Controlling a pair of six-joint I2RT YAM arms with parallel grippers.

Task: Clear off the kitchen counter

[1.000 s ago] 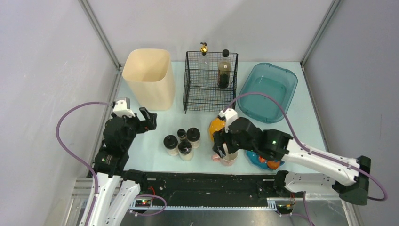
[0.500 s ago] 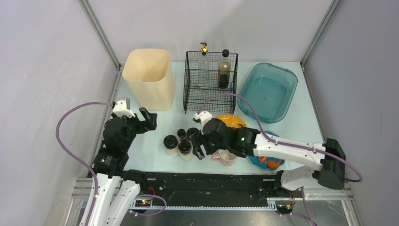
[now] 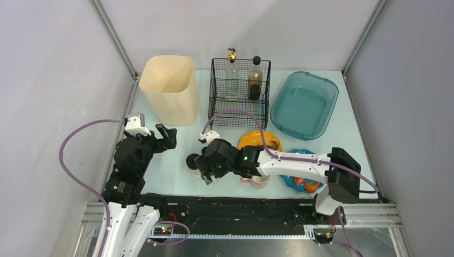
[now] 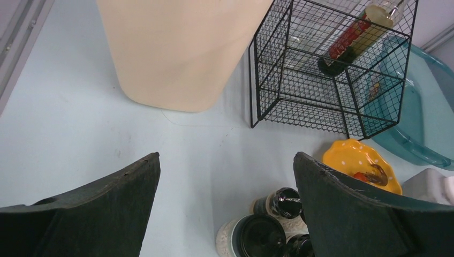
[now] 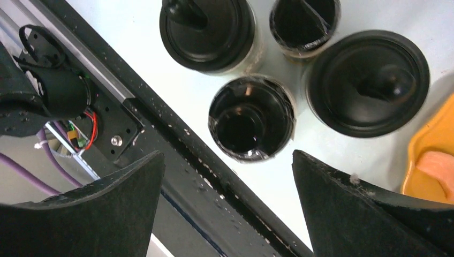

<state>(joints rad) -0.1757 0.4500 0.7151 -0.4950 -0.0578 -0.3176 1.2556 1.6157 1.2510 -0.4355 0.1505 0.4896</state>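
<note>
My right gripper needs to move about 3 cm down and about 3 cm outward, toward the middle jar's black lid [image 5: 251, 118], before closing on the middle jar: both fingers stop short, framing the counter's front bar [image 5: 217, 179], so closing now would miss.
The kitchen counter [image 3: 163, 174] is pale mint-blue with a black front rail. Several black-lidded spice jars [image 3: 191, 160] stand near its front. My right gripper [image 3: 206, 172] hovers open right above them and hides most of them. In the right wrist view the middle jar [image 5: 251, 119] sits just ahead of the open right gripper [image 5: 227, 154], with larger lids beside it. My left gripper [image 3: 166, 136] is open and empty, left of the jars. In the left wrist view its gripper [image 4: 227, 155] frames bare counter and jars [image 4: 258, 235].
An orange plate [image 3: 259, 140], a pink mug [image 3: 260, 181] and a blue plate with orange items [image 3: 300, 183] lie right of the jars. A cream bin [image 3: 170, 88], a wire basket [image 3: 239, 96] holding two bottles and a teal tub [image 3: 304, 104] stand at the back.
My right arm has swung left from above the pink mug to above the spice jars, staying open. My left arm has barely moved.
</note>
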